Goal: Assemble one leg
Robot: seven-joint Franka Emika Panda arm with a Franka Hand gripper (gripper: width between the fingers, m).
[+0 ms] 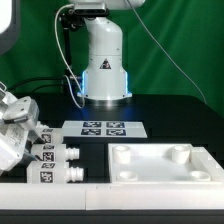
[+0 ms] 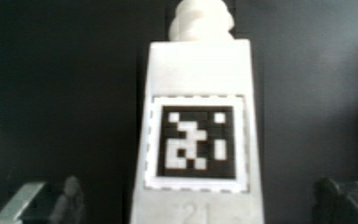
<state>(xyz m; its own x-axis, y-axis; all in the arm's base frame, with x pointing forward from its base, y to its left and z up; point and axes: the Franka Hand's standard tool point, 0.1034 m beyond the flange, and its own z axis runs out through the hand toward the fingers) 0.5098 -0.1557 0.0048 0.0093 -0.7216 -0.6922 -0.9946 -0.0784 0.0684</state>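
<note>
I need to close my gripper on the leg, because in the wrist view my fingers are on both sides of the leg's lower body (image 2: 197, 205).
In the wrist view one leg (image 2: 197, 120) fills the middle: a white post with a black-and-white tag on its upper face and a narrower threaded end pointing away. My gripper (image 2: 197, 205) is open and straddles it. One dark finger (image 2: 43, 200) shows on each side of the leg, and both stand clear of it. In the exterior view the gripper (image 1: 20, 125) is low at the exterior view's left, over a group of three legs (image 1: 55, 153) lying on the black table. The wide white panel (image 1: 165, 160) with round corner sockets lies at the exterior view's right.
The marker board (image 1: 103, 128) lies flat in the middle, in front of the robot base (image 1: 105, 70). A white rail (image 1: 60, 192) runs along the table's front edge. A green curtain hangs behind.
</note>
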